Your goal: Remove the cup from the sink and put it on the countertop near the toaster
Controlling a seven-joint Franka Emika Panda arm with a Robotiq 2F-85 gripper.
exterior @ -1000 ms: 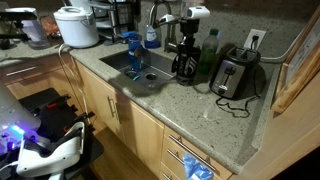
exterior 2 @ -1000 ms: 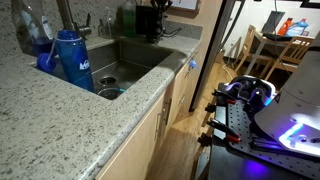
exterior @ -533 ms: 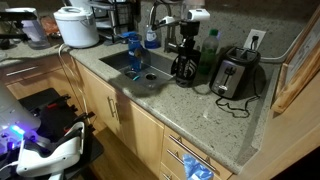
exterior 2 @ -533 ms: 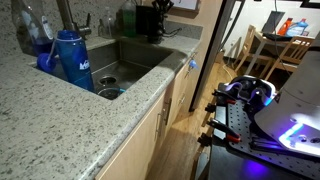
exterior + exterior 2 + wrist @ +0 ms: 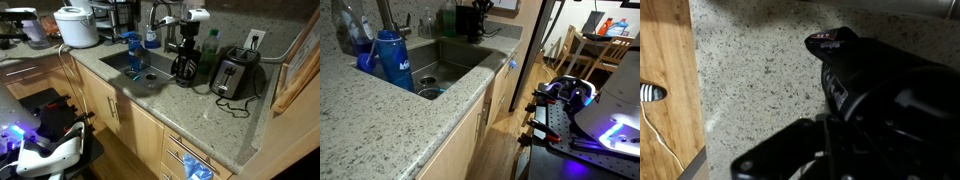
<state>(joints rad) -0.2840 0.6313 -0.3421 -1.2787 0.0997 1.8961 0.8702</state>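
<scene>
I should open my gripper now, because the dark cup [image 5: 184, 70] would stay standing flat beside the sink.
In an exterior view the dark cup [image 5: 184, 70] stands on the speckled countertop [image 5: 200, 115], between the sink [image 5: 138, 66] and the silver-and-black toaster [image 5: 233, 75]. My gripper [image 5: 184, 58] comes down from above and sits around the cup. In the wrist view the cup [image 5: 890, 80] is a dark rounded mass against the granite. My gripper [image 5: 840, 150] has its fingers pressed to the cup, though the view is very dark. In the exterior view from along the counter, the sink [image 5: 445, 62] appears with the arm [image 5: 470, 20] behind it.
A blue bottle [image 5: 131, 50] stands at the sink's edge and also shows in the close exterior view [image 5: 390, 58]. A green bottle [image 5: 211, 46] stands behind the cup. A white round cooker [image 5: 77, 25] sits past the sink. The toaster's black cord [image 5: 238, 106] lies on the counter.
</scene>
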